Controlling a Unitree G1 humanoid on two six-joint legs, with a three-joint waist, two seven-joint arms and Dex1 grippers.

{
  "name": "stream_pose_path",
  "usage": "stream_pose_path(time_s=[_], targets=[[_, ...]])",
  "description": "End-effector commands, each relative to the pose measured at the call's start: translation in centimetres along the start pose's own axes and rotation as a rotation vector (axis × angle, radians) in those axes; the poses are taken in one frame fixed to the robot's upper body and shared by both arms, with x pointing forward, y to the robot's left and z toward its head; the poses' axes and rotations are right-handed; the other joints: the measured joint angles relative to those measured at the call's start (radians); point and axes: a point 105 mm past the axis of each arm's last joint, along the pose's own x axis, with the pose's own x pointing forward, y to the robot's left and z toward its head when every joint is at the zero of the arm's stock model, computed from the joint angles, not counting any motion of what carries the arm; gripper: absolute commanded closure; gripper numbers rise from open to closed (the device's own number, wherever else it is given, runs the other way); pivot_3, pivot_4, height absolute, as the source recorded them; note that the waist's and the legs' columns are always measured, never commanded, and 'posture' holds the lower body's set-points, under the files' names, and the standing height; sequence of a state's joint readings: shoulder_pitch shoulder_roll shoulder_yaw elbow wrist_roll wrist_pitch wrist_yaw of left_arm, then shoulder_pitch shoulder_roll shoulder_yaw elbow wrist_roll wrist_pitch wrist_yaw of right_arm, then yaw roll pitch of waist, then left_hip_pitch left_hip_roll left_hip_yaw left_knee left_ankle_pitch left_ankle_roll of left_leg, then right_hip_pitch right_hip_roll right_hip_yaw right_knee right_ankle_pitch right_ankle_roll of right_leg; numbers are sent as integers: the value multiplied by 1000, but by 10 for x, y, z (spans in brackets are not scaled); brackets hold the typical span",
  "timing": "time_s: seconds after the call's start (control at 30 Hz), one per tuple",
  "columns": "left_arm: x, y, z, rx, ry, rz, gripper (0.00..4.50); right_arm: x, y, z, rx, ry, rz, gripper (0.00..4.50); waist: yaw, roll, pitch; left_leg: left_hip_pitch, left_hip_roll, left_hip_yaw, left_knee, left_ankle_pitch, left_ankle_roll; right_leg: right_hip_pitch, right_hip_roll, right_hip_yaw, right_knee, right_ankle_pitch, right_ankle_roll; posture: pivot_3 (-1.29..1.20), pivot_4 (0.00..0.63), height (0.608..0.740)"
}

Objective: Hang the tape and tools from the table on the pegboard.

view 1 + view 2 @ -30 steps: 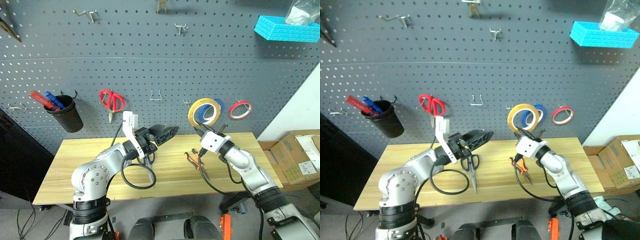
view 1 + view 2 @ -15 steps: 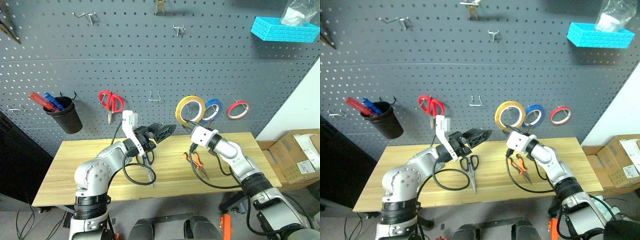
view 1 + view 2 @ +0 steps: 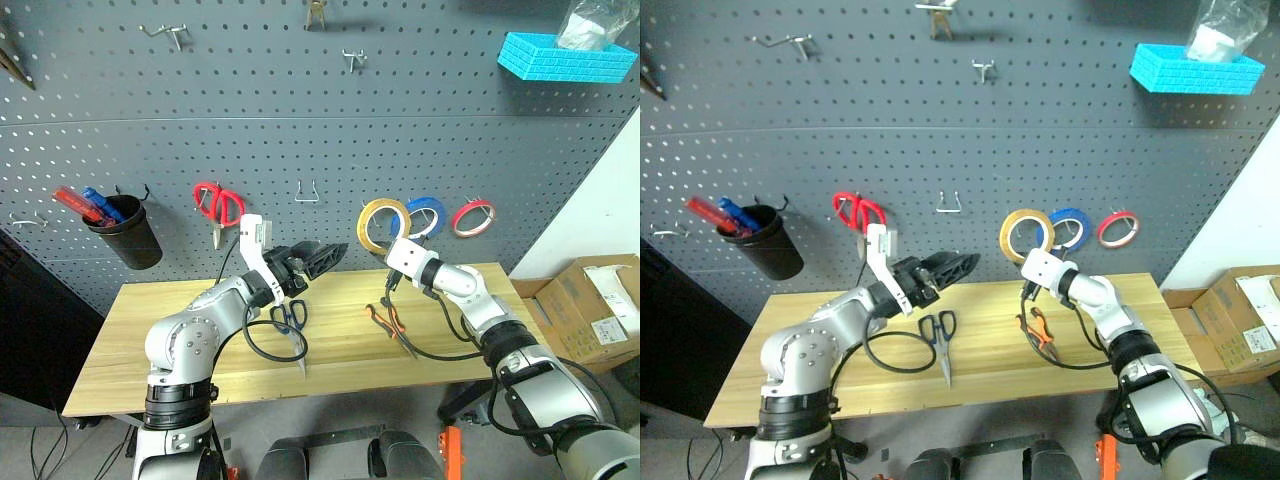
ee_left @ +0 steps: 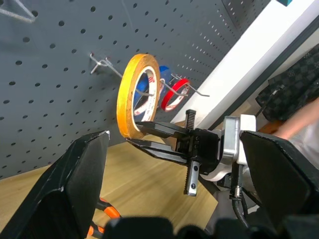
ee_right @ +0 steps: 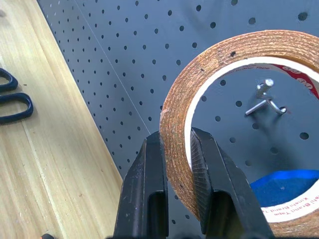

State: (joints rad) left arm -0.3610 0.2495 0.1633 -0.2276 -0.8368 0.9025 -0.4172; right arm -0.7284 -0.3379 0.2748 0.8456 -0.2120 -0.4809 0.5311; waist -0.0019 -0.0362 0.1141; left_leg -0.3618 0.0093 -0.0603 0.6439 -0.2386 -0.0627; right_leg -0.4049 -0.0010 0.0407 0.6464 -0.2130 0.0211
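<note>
The metal hook [image 5: 265, 95] sits inside the yellow tape [image 5: 224, 54] in the right wrist view, so it is now time for my right gripper to release the tape: the tape would hang.
My right gripper [image 5: 175, 144] is shut on the rim of the yellow tape [image 3: 383, 222] and holds it upright close to the pegboard [image 3: 300, 100], just left of a blue tape ring [image 3: 425, 215]. In the right wrist view a metal hook [image 5: 266, 99] shows through the tape's hole. My left gripper [image 3: 330, 257] hovers open and empty above the table [image 3: 180, 330], pointing toward the tape. The dark-blue-handled scissors [image 3: 290, 320] lie on the table below it. The orange-and-black pliers [image 3: 388, 322] lie under my right arm.
Hanging on the pegboard are red-handled scissors [image 3: 220, 205], a black cup [image 3: 130, 230] with pens, a red tape ring [image 3: 472, 217] and a bare wire hook [image 3: 307, 192]. A cyan basket [image 3: 560, 55] sits high at the right. A cardboard box [image 3: 590, 310] stands beyond the table's right end.
My right gripper has carried the yellow tape forward and a little left, closer to the pegboard. The left gripper has stayed about where it was, still open.
</note>
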Motion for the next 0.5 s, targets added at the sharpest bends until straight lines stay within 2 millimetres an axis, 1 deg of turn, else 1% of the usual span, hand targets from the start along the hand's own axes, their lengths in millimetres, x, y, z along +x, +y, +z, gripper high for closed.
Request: stream_pose_path(time_s=[0.03,0.07,0.13,0.17,0.2,0.3,0.33,0.47,0.5], targets=[[3,-6,11,35,-35,-24,0,1,-18,10,8,-33,-31,4211,0,0,0,0,0,0,0,0,0,0,0,0,0,0,0,128,12,740],[3,-6,11,35,-36,-24,0,1,-18,10,12,-35,-36,4211,0,0,0,0,0,0,0,0,0,0,0,0,0,0,0,128,13,740],[3,-6,11,36,-37,-25,0,1,-18,11,18,-41,-40,3494,0,0,0,0,0,0,0,0,0,0,0,0,0,0,0,128,15,740],[3,-6,11,37,-38,-25,0,1,-17,11,20,-43,-38,3340,0,0,0,0,0,0,0,0,0,0,0,0,0,0,0,128,16,740],[3,-6,11,37,-37,-24,0,0,-16,11,21,-44,-37,3055,0,0,0,0,0,0,0,0,0,0,0,0,0,0,0,128,19,740],[2,-6,10,36,-34,-23,0,-1,-13,9,24,-43,-31,2034,0,0,0,0,0,0,0,0,0,0,0,0,0,0,0,128,28,740],[2,-6,10,36,-34,-23,0,-1,-12,9,25,-42,-30,1755,0,0,0,0,0,0,0,0,0,0,0,0,0,0,0,128,28,740],[1,-5,7,31,-26,-20,0,-4,-2,6,49,-44,-10,263,0,0,0,0,0,0,0,0,0,0,0,0,0,0,0,124,32,740],[1,-6,7,30,-23,-20,0,-6,1,6,58,-45,-7,33,0,0,0,0,0,0,0,0,0,0,0,0,0,0,0,124,34,740]])
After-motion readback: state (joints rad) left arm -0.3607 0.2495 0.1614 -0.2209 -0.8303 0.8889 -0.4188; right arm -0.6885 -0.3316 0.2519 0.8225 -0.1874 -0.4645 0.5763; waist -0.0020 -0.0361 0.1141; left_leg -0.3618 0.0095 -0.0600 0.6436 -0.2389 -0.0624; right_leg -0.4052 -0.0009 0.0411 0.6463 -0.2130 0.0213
